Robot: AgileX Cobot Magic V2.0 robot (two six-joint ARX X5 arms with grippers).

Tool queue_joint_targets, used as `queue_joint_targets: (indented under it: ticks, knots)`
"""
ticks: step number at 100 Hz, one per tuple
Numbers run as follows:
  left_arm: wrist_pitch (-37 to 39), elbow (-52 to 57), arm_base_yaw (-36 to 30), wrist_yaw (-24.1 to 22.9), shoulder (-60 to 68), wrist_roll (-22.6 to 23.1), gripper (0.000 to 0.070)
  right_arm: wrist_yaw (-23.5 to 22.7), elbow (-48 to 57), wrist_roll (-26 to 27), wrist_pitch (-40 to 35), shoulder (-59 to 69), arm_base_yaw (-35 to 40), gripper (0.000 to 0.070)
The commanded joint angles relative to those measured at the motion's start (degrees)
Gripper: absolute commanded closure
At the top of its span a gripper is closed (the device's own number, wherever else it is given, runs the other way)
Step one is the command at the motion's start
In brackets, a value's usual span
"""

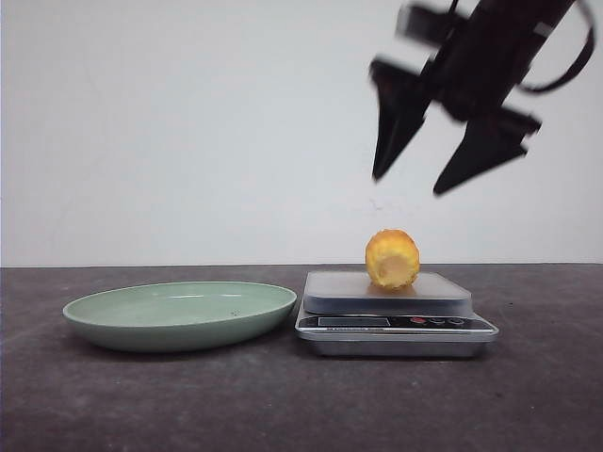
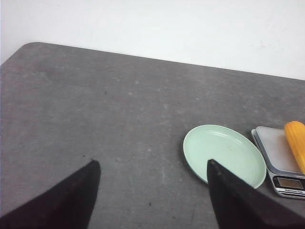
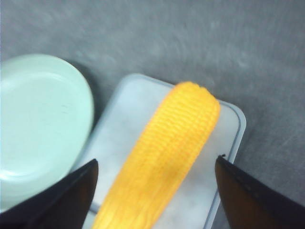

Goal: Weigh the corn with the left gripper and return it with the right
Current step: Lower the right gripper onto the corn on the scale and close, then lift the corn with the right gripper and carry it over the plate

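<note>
The yellow-orange corn (image 1: pixel 392 258) on the scale pan (image 1: pixel 330 287) is below my right gripper's fingers, so it isn't time to close yet. I should lower my right gripper first, then close on the corn.
The yellow-orange corn (image 1: pixel 392 258) lies on the pan of the silver kitchen scale (image 1: pixel 396 318), its paler cut end facing the front camera. My right gripper (image 1: pixel 407 185) hangs open and empty well above the corn, fingers pointing down. In the right wrist view the corn (image 3: pixel 164 157) lies lengthwise between the two open fingers, on the scale pan (image 3: pixel 127 114). My left gripper (image 2: pixel 153 162) is open and empty over bare table, out of the front view. Its wrist view shows the corn (image 2: pixel 296 143) on the scale (image 2: pixel 281 160) far off to one side.
A pale green shallow plate (image 1: pixel 179 314) sits on the dark grey table left of the scale, close to it; it also shows in the left wrist view (image 2: pixel 224 153) and the right wrist view (image 3: pixel 38 124). A white wall stands behind the table.
</note>
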Motion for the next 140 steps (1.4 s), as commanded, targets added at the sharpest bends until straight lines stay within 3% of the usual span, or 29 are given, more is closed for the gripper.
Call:
queue_joint_targets:
  ticks: [1, 16, 36, 54, 68, 115, 140]
  knots:
    - [0.2, 0.8, -0.1, 0.3, 0.0, -1.0, 0.0271, 1.4, 1.4, 1.1, 0.9, 2.6, 0.8, 0.0221]
    - [-0.1, 0.8, -0.1, 0.3, 0.0, -1.1, 0.0271, 2.4, 1.4, 1.7, 0.7, 6.4, 1.1, 0.0188]
    - [-0.2, 0.8, -0.1, 0.3, 0.0, -1.1, 0.0271, 2.7, 1.4, 3.5, 0.7, 9.1, 2.0, 0.0204]
    - [-1.0, 0.8, -0.1, 0.3, 0.0, -1.1, 0.0271, 3.1, 1.4, 3.7, 2.0, 9.2, 2.9, 0.0423]
    - [-1.1, 0.8, -0.1, 0.3, 0.0, -1.0, 0.0271, 3.1, 1.4, 4.6, 2.3, 9.2, 2.9, 0.07]
    - [-1.4, 0.8, -0.1, 0.3, 0.0, -1.1, 0.0271, 1.2, 2.8, 3.5, 2.8, -0.5, 6.0, 0.07]
    - [-2.1, 0.8, -0.1, 0.3, 0.0, -1.1, 0.0271, -0.6, 12.0, 3.6, 0.6, -4.2, 12.3, 0.07]
